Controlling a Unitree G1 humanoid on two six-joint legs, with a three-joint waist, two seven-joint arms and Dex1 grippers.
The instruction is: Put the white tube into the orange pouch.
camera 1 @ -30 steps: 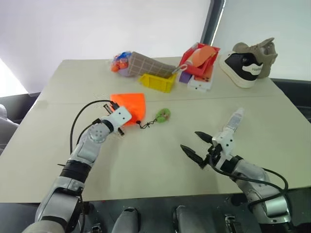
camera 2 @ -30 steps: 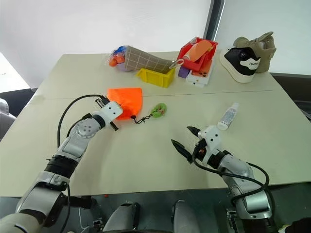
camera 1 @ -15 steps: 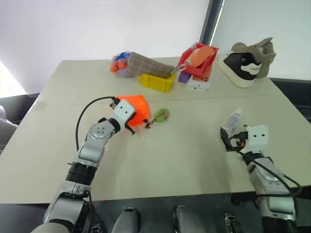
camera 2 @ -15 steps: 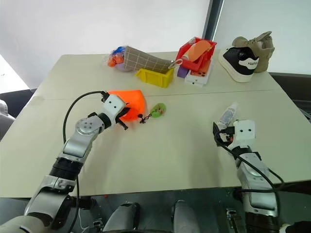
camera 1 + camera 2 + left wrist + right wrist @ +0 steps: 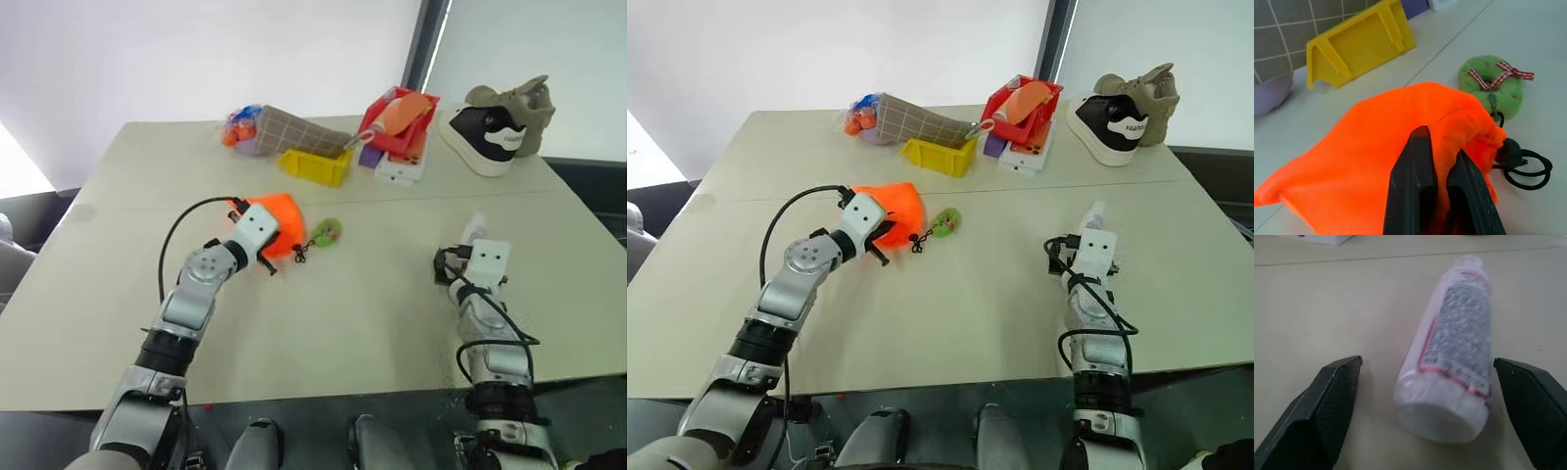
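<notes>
The robot's right gripper needs to close, as its fingers are beside the tube near the tube's round end. Closing now would hold the white tube (image 5: pixel 1452 362).
The orange pouch (image 5: pixel 285 211) lies bunched at the table's middle left, its black cord leading to a green fuzzy tag (image 5: pixel 328 231). My left gripper (image 5: pixel 1442 147) is shut on a fold of the pouch's fabric (image 5: pixel 1371 161) near the cord end. The white tube (image 5: pixel 1452 357) lies flat on the table at the right, with a grey label and its round end facing the wrist camera. My right gripper (image 5: pixel 1427 361) is open, one finger on each side of the tube and clear of it. In the head view the tube's tip (image 5: pixel 1094 211) sticks out beyond the right wrist.
Along the table's far side stand a yellow bin (image 5: pixel 315 166), a checkered bag (image 5: pixel 294 127), a red bin (image 5: pixel 402 119) on a white box, and a shoe (image 5: pixel 505 127). The table's right edge lies well beyond the tube.
My right arm swung right and forward, turning until its open fingers straddle the tube. The left gripper drew the pouch slightly right, bunching it up.
</notes>
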